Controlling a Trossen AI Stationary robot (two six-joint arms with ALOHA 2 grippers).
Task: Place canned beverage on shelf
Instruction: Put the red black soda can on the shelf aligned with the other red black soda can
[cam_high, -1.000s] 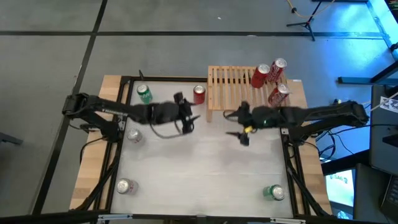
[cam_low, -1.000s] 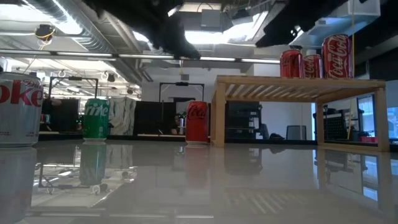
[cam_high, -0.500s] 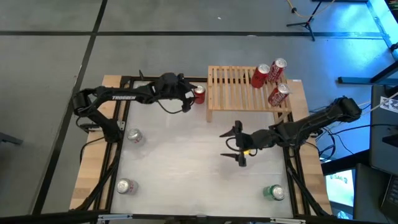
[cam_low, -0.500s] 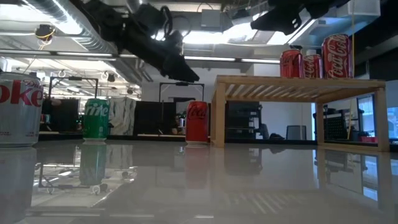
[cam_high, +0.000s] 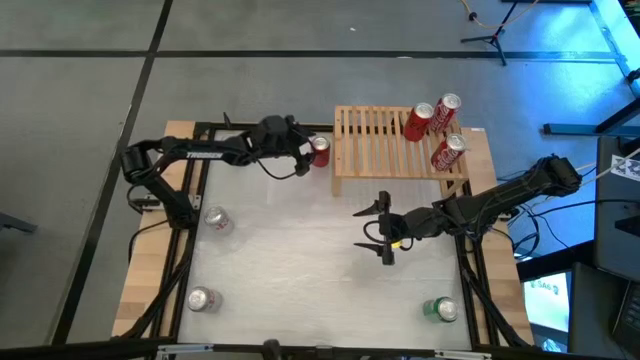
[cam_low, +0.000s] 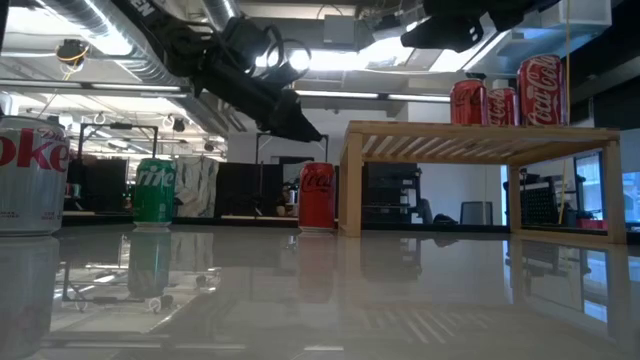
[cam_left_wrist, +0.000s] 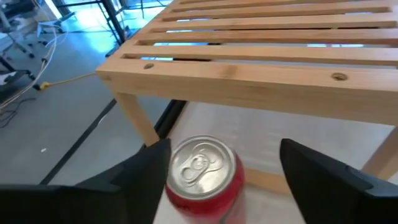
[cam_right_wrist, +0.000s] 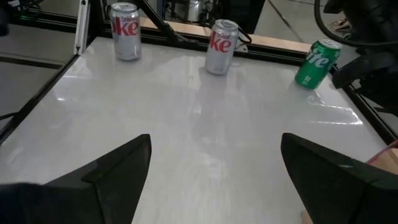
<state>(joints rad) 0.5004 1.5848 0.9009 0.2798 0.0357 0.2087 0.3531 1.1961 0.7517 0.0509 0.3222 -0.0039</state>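
I next need to place the red can from the white table on the wooden shelf (cam_high: 385, 145), so my left gripper should grab its side just below the can's top rim (cam_high: 320, 156).
A red can (cam_high: 319, 150) stands upright on the white table, just left of the wooden shelf (cam_high: 385, 145). My left gripper (cam_high: 307, 152) is open beside and above that can; in the left wrist view the can top (cam_left_wrist: 200, 163) shows between the two fingers, while the low view shows the fingers (cam_low: 303, 125) higher than the can (cam_low: 317, 197). Three red cans (cam_high: 432, 128) stand on the shelf's right end. My right gripper (cam_high: 383, 231) is open over the table's middle right, with nothing between its fingers.
A green can (cam_low: 154, 190) stands at the far left, under my left arm in the high view. Two silver cans (cam_high: 216, 218) (cam_high: 201, 299) stand near the left edge, another green can (cam_high: 441, 309) at the near right. The shelf's left slats (cam_high: 365, 135) are bare.
My left gripper has swung from the table's left middle toward the far edge, up to the red can beside the shelf. My right gripper has moved away from the shelf toward the near edge and turned leftward, then kept still.
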